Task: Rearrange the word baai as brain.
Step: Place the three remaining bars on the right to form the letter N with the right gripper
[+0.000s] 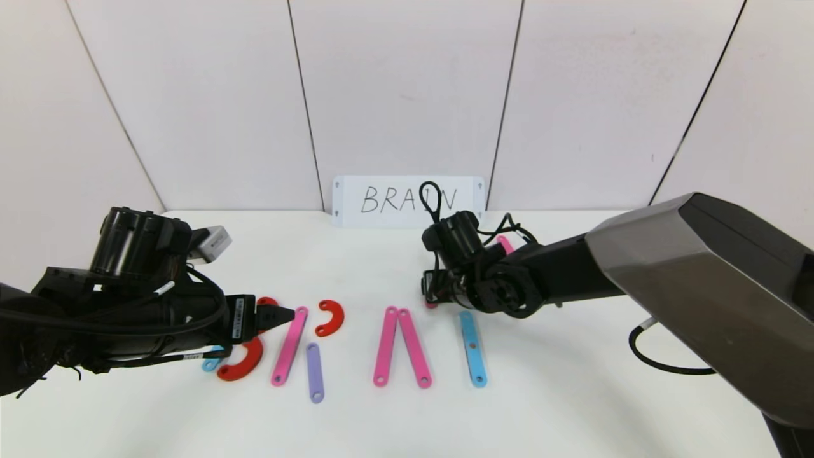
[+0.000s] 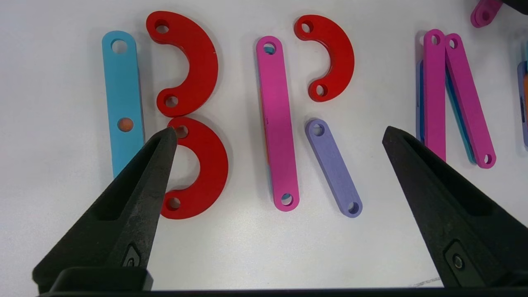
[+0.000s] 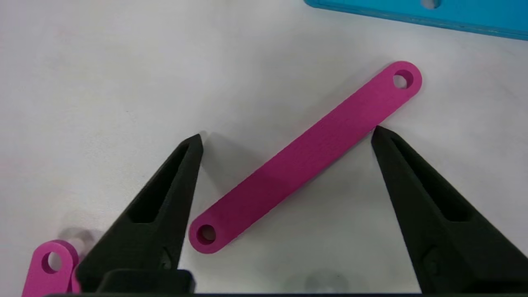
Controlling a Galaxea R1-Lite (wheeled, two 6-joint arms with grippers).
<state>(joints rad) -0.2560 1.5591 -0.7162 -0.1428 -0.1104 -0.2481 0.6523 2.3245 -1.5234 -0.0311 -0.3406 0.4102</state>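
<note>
My right gripper should next grab the long pink plastic piece across its middle (image 3: pixel 305 157), as the loose piece's holed ends reach far apart.
The plastic letters lie in a row on the white table (image 1: pixel 572 394). In the left wrist view they read: a blue strip (image 2: pixel 121 103) with two red curves (image 2: pixel 194 62), then a pink strip (image 2: pixel 278 123) with a red curve (image 2: pixel 334 53) and a purple strip (image 2: pixel 334 169), then two pink strips (image 2: pixel 453 99) in an inverted V. My left gripper (image 2: pixel 279 131) hovers open above them. Behind the row, my right gripper (image 3: pixel 287 134) is open low over a loose pink strip (image 3: pixel 305 156), which lies slantwise between its fingers; one fingertip (image 3: pixel 381 138) touches the strip's edge.
A white card (image 1: pixel 408 201) with handwritten BRAIN leans on the back wall. A lone blue strip (image 1: pixel 474 348) lies right of the pink V. Another pink piece (image 1: pixel 505 243) shows behind the right arm (image 1: pixel 572 267). Bare table stretches to the front and right.
</note>
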